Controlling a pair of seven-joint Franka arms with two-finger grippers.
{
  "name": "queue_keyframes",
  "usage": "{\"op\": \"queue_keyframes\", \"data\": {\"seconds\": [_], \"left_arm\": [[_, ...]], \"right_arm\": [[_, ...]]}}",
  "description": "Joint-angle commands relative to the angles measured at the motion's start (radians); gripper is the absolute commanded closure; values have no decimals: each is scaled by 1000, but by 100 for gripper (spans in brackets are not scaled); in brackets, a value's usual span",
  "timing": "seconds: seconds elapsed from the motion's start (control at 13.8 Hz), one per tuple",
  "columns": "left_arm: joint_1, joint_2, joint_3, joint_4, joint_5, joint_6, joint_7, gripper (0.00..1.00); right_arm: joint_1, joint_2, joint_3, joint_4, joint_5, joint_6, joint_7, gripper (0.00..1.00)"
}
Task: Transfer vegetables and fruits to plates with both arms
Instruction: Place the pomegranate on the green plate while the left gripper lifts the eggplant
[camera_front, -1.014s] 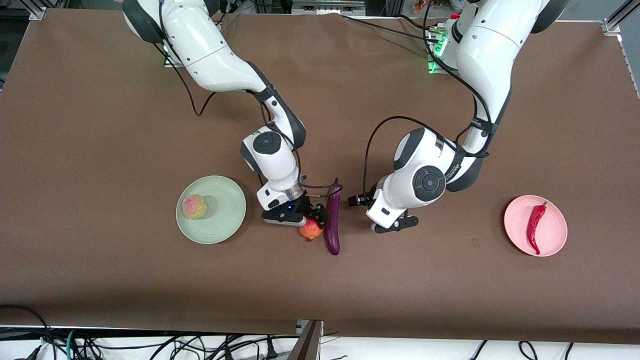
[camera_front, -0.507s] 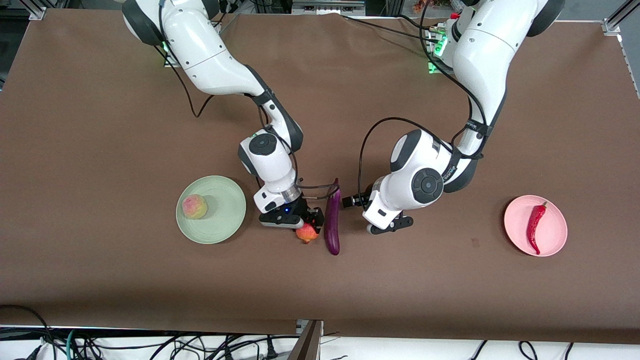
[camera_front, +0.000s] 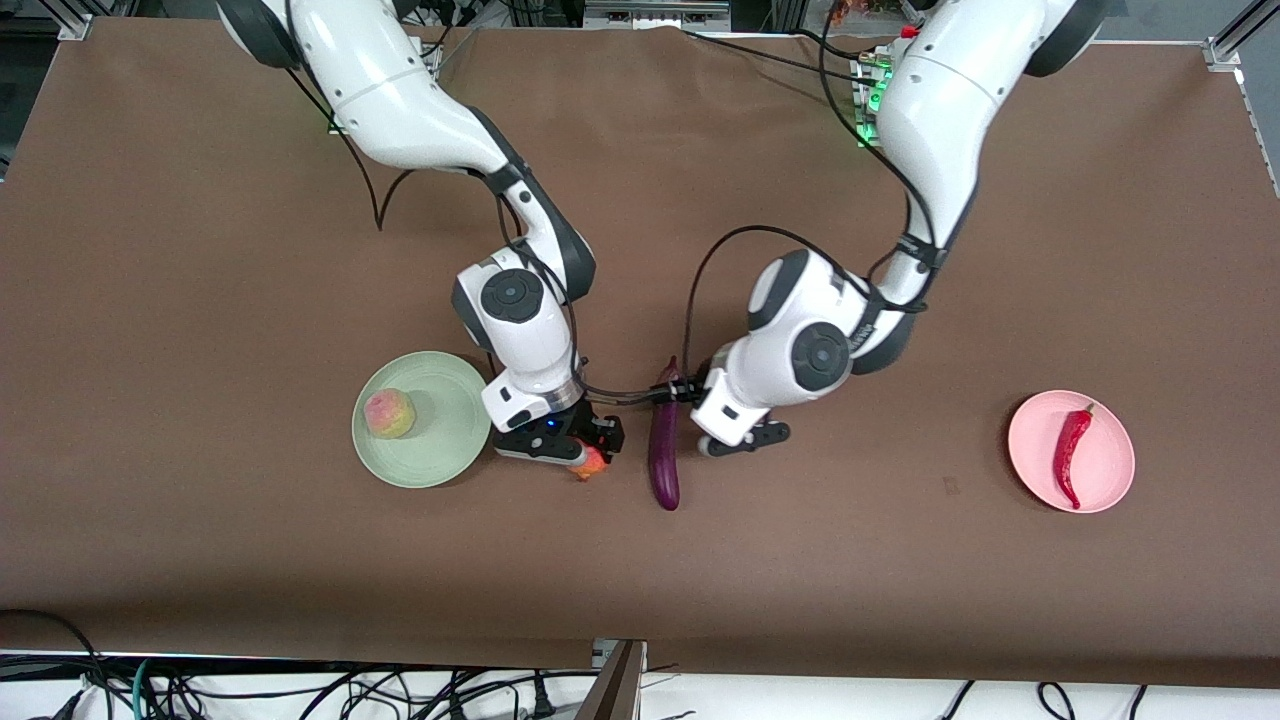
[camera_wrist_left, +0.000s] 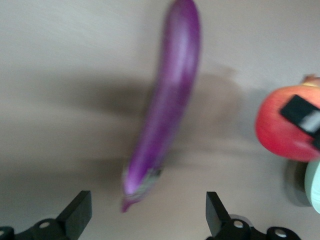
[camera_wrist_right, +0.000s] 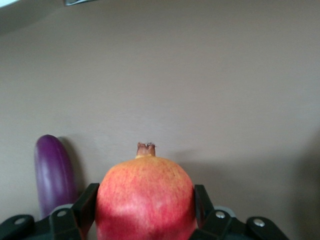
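My left gripper grabs the purple eggplant by its stem end (camera_wrist_left: 137, 185) next, to transfer it onto the pink plate.
My right gripper (camera_front: 590, 455) is shut on the red pomegranate (camera_front: 592, 465), between the mint green plate (camera_front: 445, 445) and the purple eggplant (camera_front: 664, 455). In the right wrist view the pomegranate (camera_wrist_right: 145, 197) fills the gripper (camera_wrist_right: 145, 212). The peach (camera_front: 389, 413) sits on the green plate. My left gripper (camera_front: 678, 390) is open and empty over the eggplant's stem end. In the left wrist view the eggplant's stem (camera_wrist_left: 137, 187) lies between the fingers (camera_wrist_left: 80, 215). The red chili (camera_front: 1070, 455) lies on the pink plate (camera_front: 1112, 440).
The eggplant lies on the brown table cover (camera_front: 200, 300) with its stem pointing toward the robots' bases. The two wrists are close together on either side of it. Cables hang along the table edge nearest the front camera.
My right gripper has carried the pomegranate away from the eggplant toward the green plate. My left gripper has moved from beside the eggplant to over its stem end.
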Motion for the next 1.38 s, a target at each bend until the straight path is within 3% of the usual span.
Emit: {"op": "queue_keyframes", "data": {"seconds": [0.0, 0.36, 0.72, 0.87, 1.01, 1.16, 1.23, 1.3], "left_arm": [[-43, 60, 35, 40, -11, 67, 9, 0], [-66, 125, 52, 121, 142, 69, 12, 4], [-86, 189, 58, 209, 190, 69, 22, 5], [-86, 189, 58, 207, 190, 67, 48, 23], [-83, 188, 58, 201, 190, 67, 87, 56], [-70, 188, 58, 195, 185, 67, 107, 79], [-63, 186, 58, 195, 185, 67, 107, 91], [-62, 185, 58, 195, 184, 67, 106, 100]], "right_arm": [[-48, -93, 13, -32, 25, -182, -132, 59], [-136, -128, 5, -35, 32, -397, -356, 59], [-230, -107, 2, -100, 32, -396, -491, 59], [-230, -95, 2, -141, 33, -329, -485, 59], [-224, -93, 2, -180, 33, -265, -473, 59], [-222, -90, 2, -184, 33, -259, -473, 58], [-222, -87, 2, -184, 33, -259, -475, 51], [-223, -88, 2, -180, 32, -262, -473, 1]]}}
